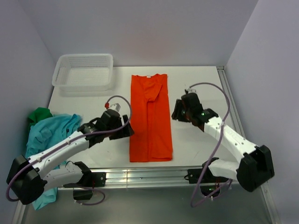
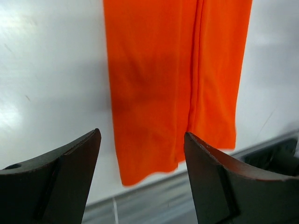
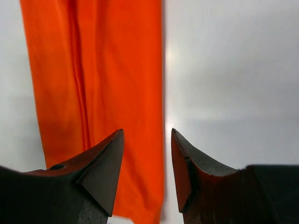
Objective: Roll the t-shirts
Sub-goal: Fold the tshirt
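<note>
My right gripper grabs the orange t-shirt's near hem at its outer corner (image 1: 168, 157) (image 3: 152, 214) next, to roll the t-shirt toward the collar.
The orange t-shirt (image 1: 150, 119) lies flat on the white table, folded lengthwise into a long narrow strip, collar at the far end. It also shows in the left wrist view (image 2: 173, 74) and the right wrist view (image 3: 107, 79). My left gripper (image 1: 127, 130) is open and empty, just left of the strip's near half. My right gripper (image 1: 176, 112) is open and empty, just right of the strip's middle, over its right edge. The teal-blue t-shirt (image 1: 49, 135) lies crumpled at the table's left edge under my left arm. The dark green t-shirt (image 1: 38, 114) peeks out behind it.
A white mesh basket (image 1: 84, 71) stands at the far left corner of the table. The metal rail of the table's near edge (image 1: 140, 177) runs just below the orange strip's hem. Purple walls close in on three sides.
</note>
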{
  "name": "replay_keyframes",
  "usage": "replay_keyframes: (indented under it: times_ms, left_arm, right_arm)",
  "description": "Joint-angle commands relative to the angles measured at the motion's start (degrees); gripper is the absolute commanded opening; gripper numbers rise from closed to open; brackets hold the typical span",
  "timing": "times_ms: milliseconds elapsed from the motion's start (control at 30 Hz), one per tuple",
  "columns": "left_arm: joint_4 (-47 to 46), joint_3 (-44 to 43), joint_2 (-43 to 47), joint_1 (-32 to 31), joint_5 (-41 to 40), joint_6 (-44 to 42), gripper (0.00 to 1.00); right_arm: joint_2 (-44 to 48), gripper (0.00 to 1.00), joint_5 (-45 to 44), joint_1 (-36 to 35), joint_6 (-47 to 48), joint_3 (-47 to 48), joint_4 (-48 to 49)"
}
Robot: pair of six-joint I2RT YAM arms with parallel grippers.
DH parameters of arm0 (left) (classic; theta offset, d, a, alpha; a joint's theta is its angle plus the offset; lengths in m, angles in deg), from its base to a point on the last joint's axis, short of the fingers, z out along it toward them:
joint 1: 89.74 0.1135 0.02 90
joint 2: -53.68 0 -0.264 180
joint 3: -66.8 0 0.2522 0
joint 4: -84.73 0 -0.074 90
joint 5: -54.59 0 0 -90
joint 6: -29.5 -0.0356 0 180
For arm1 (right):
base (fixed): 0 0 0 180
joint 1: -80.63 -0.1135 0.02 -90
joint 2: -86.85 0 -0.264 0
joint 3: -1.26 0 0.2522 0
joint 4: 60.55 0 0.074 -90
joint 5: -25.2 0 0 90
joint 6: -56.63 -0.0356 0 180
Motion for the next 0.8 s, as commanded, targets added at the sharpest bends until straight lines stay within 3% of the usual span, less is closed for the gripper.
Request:
replay_keyframes:
  times_ms: [0,100,433,767]
  left_arm:
    - [2.02,3.44,2.95,-5.86,-2.66,7.53,0.77]
    - [1.94,6.43,4.44,-10.17,-3.89,11.49,0.76]
    - [1.41,11.8,7.44,-18.08,-4.95,18.43,0.74]
    - [-2.28,16.28,6.13,-20.9,-5.12,21.95,0.69]
  right_arm:
    - [8.28,0.52,1.06,-3.17,-3.19,-7.22,-0.96]
    - [14.35,0.44,1.68,-7.12,-7.32,-12.76,-3.06]
    - [23.5,0.48,-0.43,-25.83,-22.97,-24.1,-8.25]
    - [24.04,0.49,0.98,-30.25,-27.11,-29.73,-3.86]
